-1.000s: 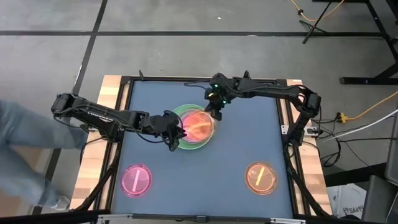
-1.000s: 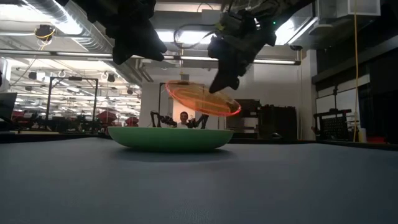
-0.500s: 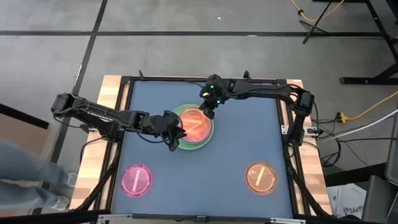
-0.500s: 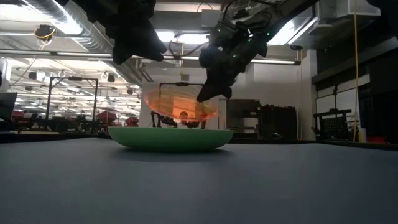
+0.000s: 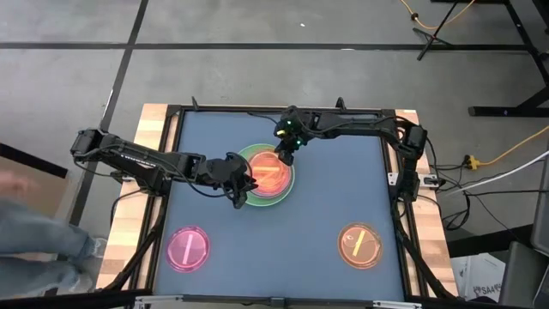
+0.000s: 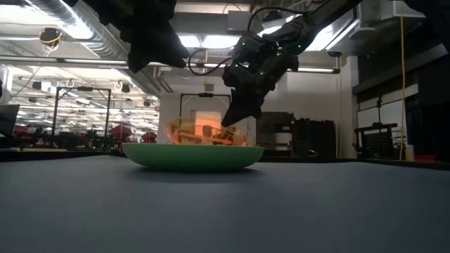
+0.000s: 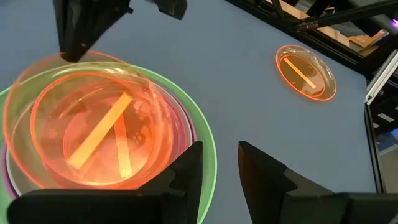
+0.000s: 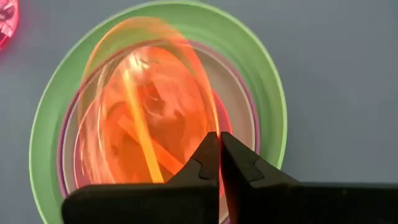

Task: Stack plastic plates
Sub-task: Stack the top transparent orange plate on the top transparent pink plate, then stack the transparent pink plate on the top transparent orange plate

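Note:
My right gripper should open next and let go of the orange plate, since the plate is already over the stack [image 8: 223,112] with its gripped edge [image 8: 211,102] only a little above it, and it will settle flat from there.
A stack sits mid-table on the big green plate [image 5: 249,153] [image 6: 190,156], with purple, pale and pink plates showing inside its rim in the right wrist view. A translucent orange plate [image 5: 273,172] [image 8: 149,106] is on top, tilted. My right gripper [image 5: 281,157] [image 8: 219,146] is at the stack's far side, shut on that orange plate. My left gripper [image 5: 243,190] [image 7: 219,168] hovers open above the green plate's near-left rim and touches nothing. One pink plate [image 5: 187,248] and one orange plate [image 5: 361,245] lie flat near the near edge. My right gripper pinches the orange plate's rim [image 8: 210,115] on its far side between the two fingers. The fingers come from above and the far side, slanting down. The plate is tilted, and its lower part sits inside the stack [image 6: 200,133].
The pink plate lies at the near left and the second orange plate [image 7: 305,71] at the near right. Bare blue-grey tabletop [image 5: 343,189] surrounds the stack. A black frame rims the table. A person's legs show off the table's left side.
My right gripper has moved down and toward the table's left, onto the stack. The orange plate, which hung tilted clear above the green plate, has come down into the stack. My left gripper has kept still.

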Motion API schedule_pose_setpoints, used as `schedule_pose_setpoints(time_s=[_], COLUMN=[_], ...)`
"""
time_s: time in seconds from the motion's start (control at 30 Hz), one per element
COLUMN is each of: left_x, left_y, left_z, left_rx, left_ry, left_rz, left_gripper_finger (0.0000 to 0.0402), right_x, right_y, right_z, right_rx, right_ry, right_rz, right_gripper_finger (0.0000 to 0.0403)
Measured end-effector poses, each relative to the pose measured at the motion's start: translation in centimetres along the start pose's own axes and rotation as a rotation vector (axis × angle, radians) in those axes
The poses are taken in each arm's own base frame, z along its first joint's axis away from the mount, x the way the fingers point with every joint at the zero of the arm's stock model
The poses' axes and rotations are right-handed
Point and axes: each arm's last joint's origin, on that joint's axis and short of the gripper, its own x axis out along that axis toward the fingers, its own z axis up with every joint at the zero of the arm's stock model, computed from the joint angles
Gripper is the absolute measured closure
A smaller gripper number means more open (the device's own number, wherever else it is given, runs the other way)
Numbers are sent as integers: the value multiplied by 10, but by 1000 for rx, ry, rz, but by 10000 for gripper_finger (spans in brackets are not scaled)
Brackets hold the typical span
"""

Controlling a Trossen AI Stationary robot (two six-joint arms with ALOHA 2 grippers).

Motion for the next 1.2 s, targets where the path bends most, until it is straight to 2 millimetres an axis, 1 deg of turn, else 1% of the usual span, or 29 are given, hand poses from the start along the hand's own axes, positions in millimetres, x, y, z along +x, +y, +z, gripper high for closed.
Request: schedule_pose_setpoints(time_s=[0.2,0.83,0.93,1.2], left_x=[0,0,0,0], left_y=[0,0,0,0], left_z=[0,0,0,0], left_rx=[0,0,1,1], left_ry=[0,0,0,0], left_rz=[0,0,0,0], left_gripper_finger=[307,307,307,307], right_x=[3,3,3,3], right_y=[-1,-1,-1,-1], right_z=[-3,-3,-3,-3], right_rx=[7,9,9,9], right_ry=[21,26,26,25], right_rz=[-1,0,0,0], right_gripper_finger=[403,399,383,319])
